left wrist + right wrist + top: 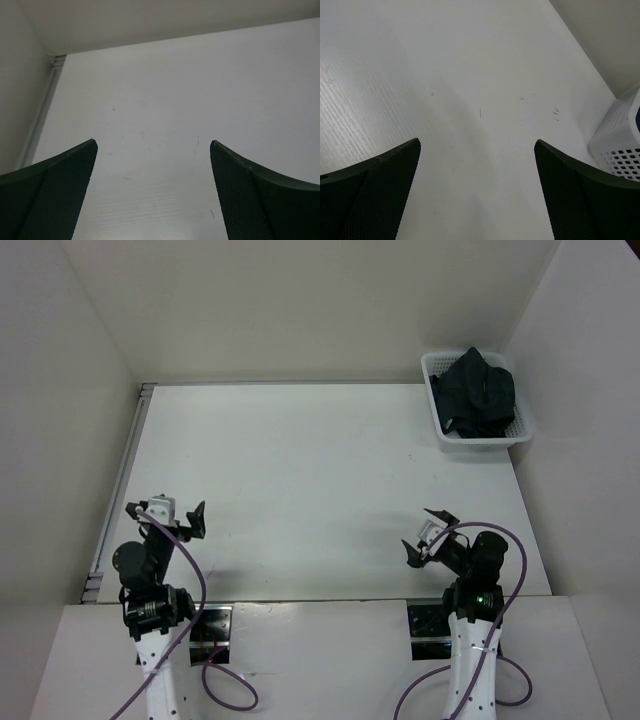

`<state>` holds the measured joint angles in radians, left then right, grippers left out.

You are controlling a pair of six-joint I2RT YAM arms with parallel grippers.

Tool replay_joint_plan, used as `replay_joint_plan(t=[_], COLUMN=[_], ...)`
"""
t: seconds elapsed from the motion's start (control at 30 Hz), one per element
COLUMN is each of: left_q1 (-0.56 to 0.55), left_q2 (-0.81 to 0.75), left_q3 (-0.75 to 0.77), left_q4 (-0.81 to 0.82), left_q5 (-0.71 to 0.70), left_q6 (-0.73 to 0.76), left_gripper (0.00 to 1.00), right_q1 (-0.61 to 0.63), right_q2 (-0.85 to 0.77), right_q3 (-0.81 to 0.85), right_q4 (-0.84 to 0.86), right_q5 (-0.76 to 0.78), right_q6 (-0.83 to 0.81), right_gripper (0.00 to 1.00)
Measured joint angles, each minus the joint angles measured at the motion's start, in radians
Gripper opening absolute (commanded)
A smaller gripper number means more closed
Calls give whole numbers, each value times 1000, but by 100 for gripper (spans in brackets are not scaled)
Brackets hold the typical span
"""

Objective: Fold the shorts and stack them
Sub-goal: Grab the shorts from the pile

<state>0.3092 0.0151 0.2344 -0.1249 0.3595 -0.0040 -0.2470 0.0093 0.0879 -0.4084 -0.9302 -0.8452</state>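
My right gripper next needs to take the shorts by one edge, so the rest stays free for my left gripper to spread for folding.
The shorts point(477, 391) are a dark bundle piled in a white mesh basket point(439, 430) at the far right corner of the table. My left gripper point(167, 514) hovers near the front left of the table, open, with nothing between its fingers point(60, 190). My right gripper point(428, 536) is at the front right, also open and empty, well short of the basket. In the right wrist view only a corner of the basket point(621, 150) shows at the right edge; the shorts are out of that view.
A white table point(320, 490) is enclosed by white walls at the back and both sides. A metal rail point(120, 485) runs along its left edge. Purple cables loop from both arm bases at the near edge.
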Motion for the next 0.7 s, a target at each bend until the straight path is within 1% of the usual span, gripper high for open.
replay_joint_plan(t=[0.03, 0.1, 0.17, 0.23, 0.27, 0.3, 0.33, 0.4, 0.5, 0.57, 0.63, 0.7], left_q1=[0, 6, 11, 11, 11, 11, 11, 12, 15, 16, 16, 12], left_q2=[-3, -6, -5, -4, -5, -4, -4, 10, 126, 269, 430, 620], left_q3=[-18, -64, -109, -122, -122, -117, -109, -64, 110, 272, 415, 570], left_q4=[16, 2, -23, -19, 8, 46, 87, 153, 166, 167, 188, 166], left_q5=[18, 97, 180, 238, 248, 242, 220, 154, 102, 89, 92, 108], left_q6=[0, 1, 0, -1, -1, -1, -1, 0, 0, 0, 0, 0], left_gripper=[100, 100, 100, 100, 100, 100, 100, 100, 100, 100, 100, 100], right_q1=[0, 0, 0, 0, 0, 0, 0, 1, 20, 59, 105, 156], right_q2=[0, 0, 0, 0, 0, -1, -1, -1, 35, 189, 418, 698], right_q3=[0, -5, -12, -16, -16, -15, -14, -5, 73, 237, 467, 756], right_q4=[4, 13, 23, 36, 57, 89, 138, 289, 422, 417, 394, 394], right_q5=[-10, -40, -82, -109, -119, -123, -121, -91, -6, 56, 149, 290], right_q6=[-14, -80, -204, -363, -423, -449, -446, -389, -325, -273, -185, -41], right_gripper=[99, 99, 99, 99, 99, 99, 99, 99, 99, 99, 99, 99])
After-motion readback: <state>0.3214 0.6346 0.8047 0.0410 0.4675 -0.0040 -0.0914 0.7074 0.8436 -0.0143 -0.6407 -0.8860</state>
